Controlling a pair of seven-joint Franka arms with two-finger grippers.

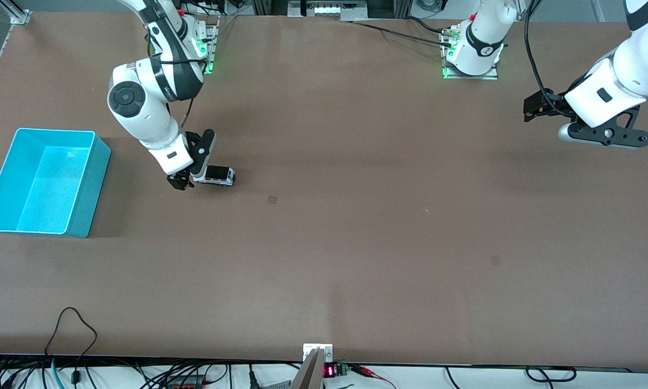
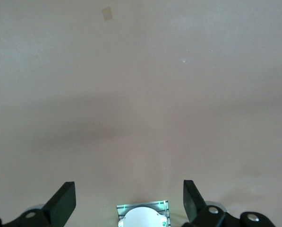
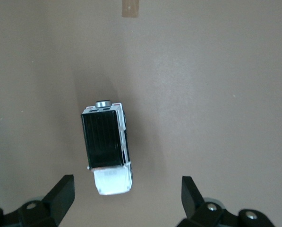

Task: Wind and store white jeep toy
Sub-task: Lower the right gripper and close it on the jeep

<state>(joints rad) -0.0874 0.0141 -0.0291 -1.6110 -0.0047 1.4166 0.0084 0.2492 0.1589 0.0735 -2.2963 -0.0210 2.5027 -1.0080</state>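
Observation:
My right gripper grabs the white jeep toy (image 1: 214, 175) by the sides of its black ribbed roof next, to store it in the teal bin.
The white jeep toy (image 1: 214, 175) stands on its wheels on the brown table, between the teal bin and the table's middle. In the right wrist view the white jeep toy (image 3: 106, 149) shows its black ribbed roof, with its white hood end at the level of the fingertips. My right gripper (image 1: 185, 180) is low at that end of the jeep. It is open (image 3: 125, 185) and touches nothing. My left gripper (image 1: 534, 105) hangs above the table at the left arm's end, waiting, open and empty (image 2: 129, 189).
An empty teal bin (image 1: 53, 131) stands at the right arm's end of the table. A small tape mark (image 1: 272, 200) lies just past the jeep toward the middle. Cables (image 1: 75, 324) lie along the table's front edge. The left arm's base plate (image 2: 143, 213) shows under the left gripper.

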